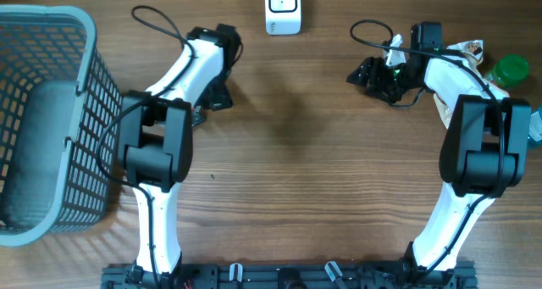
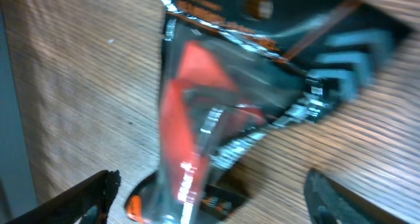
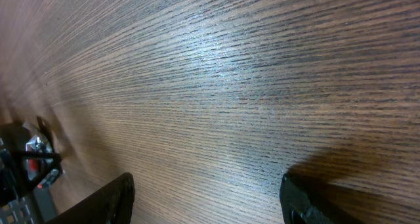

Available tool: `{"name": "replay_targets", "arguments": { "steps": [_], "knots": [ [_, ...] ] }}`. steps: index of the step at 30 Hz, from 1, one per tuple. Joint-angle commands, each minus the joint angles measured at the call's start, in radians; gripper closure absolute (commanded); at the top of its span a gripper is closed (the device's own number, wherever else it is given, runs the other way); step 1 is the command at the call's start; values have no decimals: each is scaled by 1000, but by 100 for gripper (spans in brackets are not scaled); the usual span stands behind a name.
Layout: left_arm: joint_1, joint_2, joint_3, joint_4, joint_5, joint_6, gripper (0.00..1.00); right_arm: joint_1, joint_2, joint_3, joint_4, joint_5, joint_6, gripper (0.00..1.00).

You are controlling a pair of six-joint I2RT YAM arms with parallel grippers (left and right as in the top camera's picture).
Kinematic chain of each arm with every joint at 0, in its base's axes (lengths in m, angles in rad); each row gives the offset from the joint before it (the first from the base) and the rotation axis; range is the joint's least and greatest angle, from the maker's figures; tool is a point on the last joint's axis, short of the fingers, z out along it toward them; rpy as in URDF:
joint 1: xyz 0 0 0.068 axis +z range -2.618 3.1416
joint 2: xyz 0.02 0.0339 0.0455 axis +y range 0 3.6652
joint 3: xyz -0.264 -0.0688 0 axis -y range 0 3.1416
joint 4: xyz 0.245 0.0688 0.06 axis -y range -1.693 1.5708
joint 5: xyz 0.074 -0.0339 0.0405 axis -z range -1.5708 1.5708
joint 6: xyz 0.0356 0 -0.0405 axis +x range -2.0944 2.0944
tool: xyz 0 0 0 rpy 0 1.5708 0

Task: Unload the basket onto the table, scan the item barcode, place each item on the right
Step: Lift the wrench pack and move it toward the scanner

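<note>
I should next grab the packet's near end (image 1: 197, 115) (image 2: 186, 185) across the red tool with my left gripper. The rest then stays uncovered to scan the item barcode.
The item (image 2: 216, 112) is a flat clear-and-black packet with a red and orange tool inside, and it lies on the wooden table. In the left wrist view my left gripper (image 2: 210, 201) is open, one finger on each side of the packet's near end, neither touching it. From overhead the left gripper (image 1: 216, 96) covers most of the packet. The white barcode scanner (image 1: 283, 9) stands at the table's far edge, in the middle. My right gripper (image 3: 207, 201) is open over bare wood with nothing between its fingers, and overhead it (image 1: 373, 75) hovers right of the scanner.
A grey mesh basket (image 1: 93, 111) fills the left side of the table, close to the left arm. At the far right are a green-lidded jar (image 1: 511, 69) and other small packets (image 1: 466, 48). Cables (image 1: 152, 19) loop near both wrists.
</note>
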Motion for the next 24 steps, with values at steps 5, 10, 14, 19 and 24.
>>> {"name": "replay_targets", "arguments": {
  "steps": [5,10,14,19,24],
  "knots": [
    [54,90,-44,39,19,76,15,7,2,-16,-13,63,-20,29],
    [53,90,-44,37,-45,84,33,7,2,-16,-13,63,-20,30],
    [54,90,-44,9,-154,106,46,10,2,-16,-12,63,-20,30],
    [53,90,-44,-10,-170,105,68,14,2,-16,-12,71,-19,30],
    [53,90,-44,-21,-170,105,84,14,2,-16,-11,71,-20,30]
  ]
}}
